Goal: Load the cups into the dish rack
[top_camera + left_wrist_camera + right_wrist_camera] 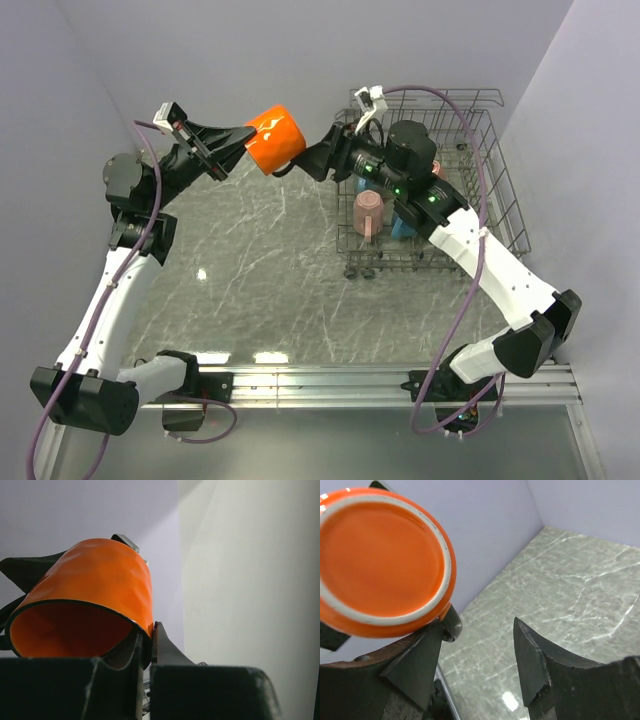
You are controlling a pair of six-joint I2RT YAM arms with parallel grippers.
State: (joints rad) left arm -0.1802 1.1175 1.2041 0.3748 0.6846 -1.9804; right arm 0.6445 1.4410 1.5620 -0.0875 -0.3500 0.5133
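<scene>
My right gripper should next grab the mug by its dark handle from the base side, to load the orange mug (272,138) rim-first into the dish rack.
My left gripper (238,140) is shut on the rim of an orange mug (272,138) and holds it in the air above the back of the table, one finger inside and one outside (150,640). The mug (95,590) is orange inside. My right gripper (312,160) is open right beside the mug, just left of the dish rack (500,190). In the right wrist view the mug's base (380,560) fills the upper left, and its dark handle (451,625) sits at my left fingertip (420,660), in the gap (477,650) between the fingers. A pink mug (368,212) and a blue mug (405,228) stand in the rack.
The grey wire rack stands at the back right on small wheels (358,270), partly covered by my right arm. The marble tabletop (260,260) lies below both grippers. Lilac walls close in the back and both sides.
</scene>
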